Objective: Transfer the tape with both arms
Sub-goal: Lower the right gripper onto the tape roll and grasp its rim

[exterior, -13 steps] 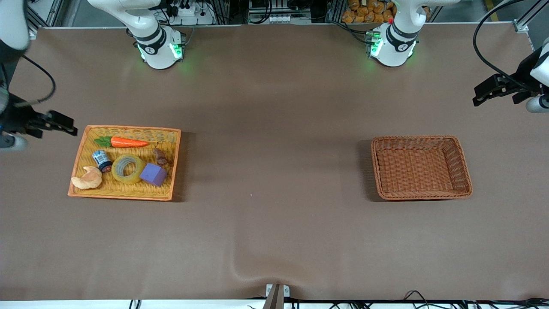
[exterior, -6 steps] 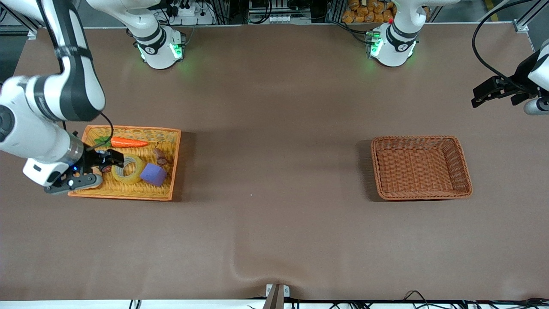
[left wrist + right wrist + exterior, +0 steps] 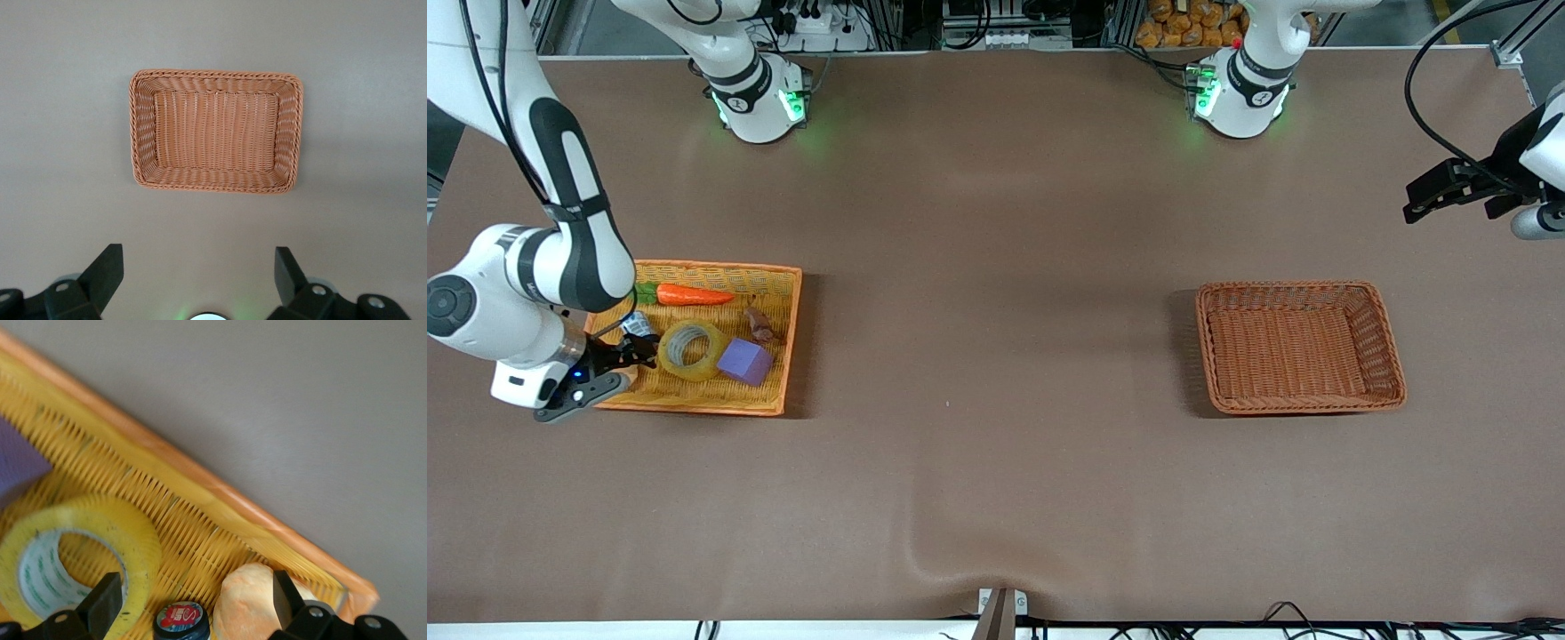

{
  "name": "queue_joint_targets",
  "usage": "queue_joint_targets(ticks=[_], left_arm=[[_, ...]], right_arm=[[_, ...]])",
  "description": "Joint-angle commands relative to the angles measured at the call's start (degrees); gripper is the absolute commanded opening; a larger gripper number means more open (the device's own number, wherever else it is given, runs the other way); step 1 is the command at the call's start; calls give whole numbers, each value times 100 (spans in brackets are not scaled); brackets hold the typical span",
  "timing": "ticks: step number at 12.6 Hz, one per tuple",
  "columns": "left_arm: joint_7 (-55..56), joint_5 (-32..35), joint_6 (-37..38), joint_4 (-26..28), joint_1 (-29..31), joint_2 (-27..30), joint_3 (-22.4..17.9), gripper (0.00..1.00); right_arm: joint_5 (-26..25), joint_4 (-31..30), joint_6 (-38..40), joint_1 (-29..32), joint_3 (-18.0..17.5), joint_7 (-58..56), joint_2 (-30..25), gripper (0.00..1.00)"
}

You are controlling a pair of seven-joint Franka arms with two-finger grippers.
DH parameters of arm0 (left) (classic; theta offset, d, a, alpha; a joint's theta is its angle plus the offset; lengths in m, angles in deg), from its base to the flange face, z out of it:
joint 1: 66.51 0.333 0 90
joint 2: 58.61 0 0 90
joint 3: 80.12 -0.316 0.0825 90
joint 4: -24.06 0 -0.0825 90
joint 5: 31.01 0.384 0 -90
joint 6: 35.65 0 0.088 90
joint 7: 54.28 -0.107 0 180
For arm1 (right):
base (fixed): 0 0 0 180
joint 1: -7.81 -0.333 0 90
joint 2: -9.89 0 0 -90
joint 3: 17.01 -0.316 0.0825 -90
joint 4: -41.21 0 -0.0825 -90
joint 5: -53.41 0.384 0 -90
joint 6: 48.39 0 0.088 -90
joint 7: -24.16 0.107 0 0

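Observation:
I will transfer the yellow tape [image 3: 706, 364], so next I will take hold of it by its ring wall with my right gripper.
The yellow translucent tape [image 3: 692, 349] lies flat in the yellow woven tray [image 3: 711, 269], beside the purple cube [image 3: 744, 361]. My right gripper [image 3: 639, 348] is open and empty, low over the tray next to the tape. In the right wrist view the open gripper [image 3: 193, 603] straddles a small jar [image 3: 179, 620], with the tape [image 3: 130, 537] by one finger and the tan croissant toy [image 3: 257, 603] by the other. My left gripper [image 3: 1432, 191] waits open and empty in the air over the left arm's end of the table; its wrist view shows it open [image 3: 198, 273].
The tray also holds an orange carrot [image 3: 685, 294] and a small brown object [image 3: 760, 324]. An empty brown wicker basket [image 3: 1303, 287] stands toward the left arm's end; it also shows in the left wrist view [image 3: 213, 75]. A wrinkle in the table cover [image 3: 934, 560] lies near the front camera.
My right arm has swung in from outside the tray's end and come down over the tray beside the tape. The left arm has barely moved.

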Motion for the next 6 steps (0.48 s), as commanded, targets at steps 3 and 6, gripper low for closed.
queue_joint_targets(ticks=[3, 6], left_arm=[[21, -111, 105, -144, -37, -71, 32, 100], [-14, -111, 105, -144, -20, -45, 41, 100]], right_arm=[[-13, 103, 542, 14, -103, -369, 35, 100], [242, 42, 624, -65, -94, -246, 95, 100]])
